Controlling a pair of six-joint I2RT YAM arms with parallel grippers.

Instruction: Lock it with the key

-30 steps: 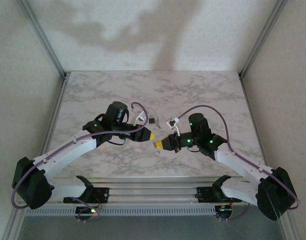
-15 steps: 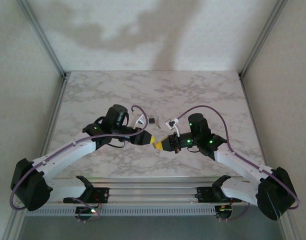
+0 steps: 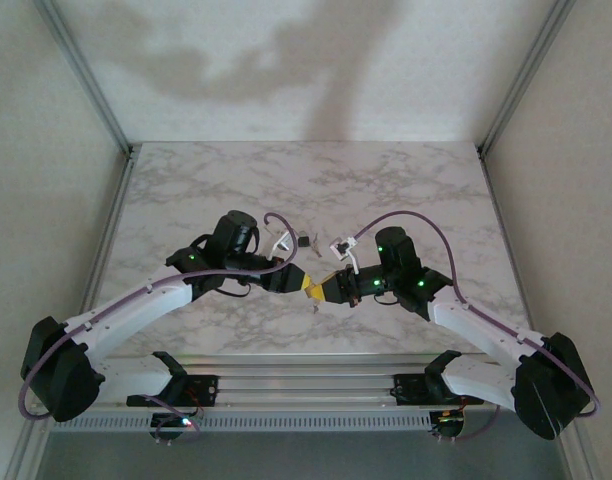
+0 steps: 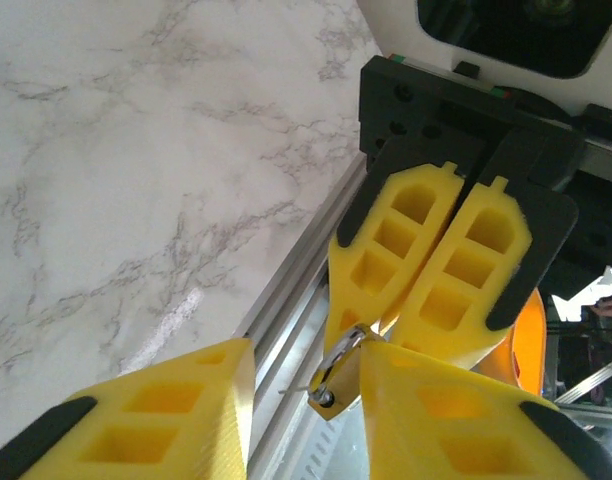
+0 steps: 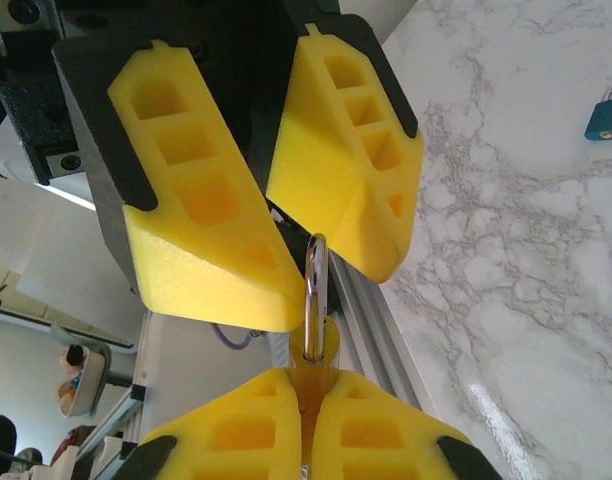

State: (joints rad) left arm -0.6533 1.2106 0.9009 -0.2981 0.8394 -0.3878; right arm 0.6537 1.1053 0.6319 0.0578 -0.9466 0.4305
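Observation:
I should next grab the yellow padlock (image 4: 338,388) by its silver shackle (image 4: 340,349) with my left gripper, so the padlock's body stays clear for the key.
A yellow padlock (image 5: 312,372) with a silver shackle (image 5: 314,290) is clamped in my right gripper (image 5: 311,388), which is shut on the lock's body. The shackle points at my left gripper (image 5: 326,272). In the left wrist view, my left gripper (image 4: 304,362) stands open, its fingers on either side of the padlock (image 4: 338,388), whose shackle lies against the right-hand finger. The right gripper (image 4: 381,330) faces it, shut. In the top view the two grippers meet tip to tip near the table's front, left (image 3: 298,283) and right (image 3: 322,290). I cannot make out the key.
A small blue padlock (image 5: 608,112) lies on the marble table (image 5: 516,250); small dark items (image 3: 304,240) sit just behind the grippers. The aluminium rail (image 4: 286,310) of the table's front edge runs below the grippers. White walls and frame posts (image 3: 86,75) surround the table.
My left gripper has moved right, up to the right gripper, and its jaws have opened around the shackle end of the padlock. The right gripper has barely moved and stays shut.

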